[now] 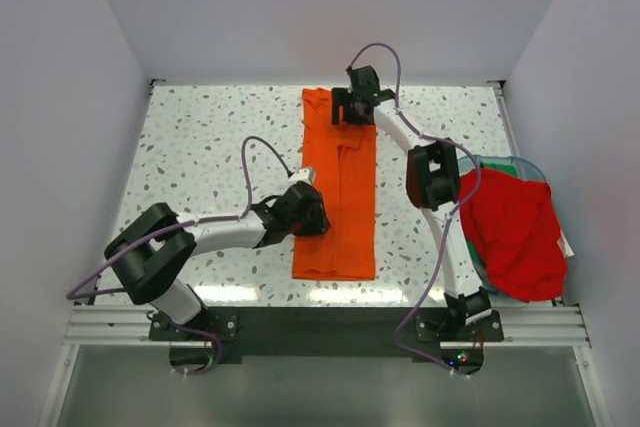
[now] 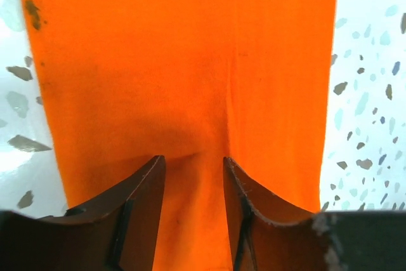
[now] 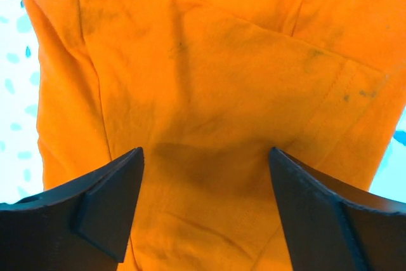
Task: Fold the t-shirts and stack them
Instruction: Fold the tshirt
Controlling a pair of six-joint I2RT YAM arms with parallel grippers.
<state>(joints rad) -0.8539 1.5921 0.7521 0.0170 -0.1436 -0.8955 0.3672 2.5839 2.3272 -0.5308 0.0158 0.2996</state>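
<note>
The left gripper next needs to grab the orange t-shirt's near-end corner (image 1: 298,273) to fold the t-shirt, and the opposite near corner is left for the right gripper.
A bright orange t-shirt (image 1: 340,197), folded into a long narrow strip, lies flat in the middle of the table, running from far to near. My left gripper (image 1: 318,213) is open over the middle of the strip's width, its jaws low over the cloth (image 2: 190,80) with the fingertips (image 2: 155,166) on or just above it. My right gripper (image 1: 346,117) is open wide over the strip's far end, where folded sleeve layers and seams show (image 3: 209,93). A deeper red t-shirt (image 1: 515,232) lies crumpled at the right, draped over the bin.
A clear teal-rimmed plastic bin (image 1: 500,160) stands at the right edge under the red shirt. The speckled tabletop (image 1: 210,137) is walled in white on three sides. The arm bases sit on a rail (image 1: 320,327) at the near edge.
</note>
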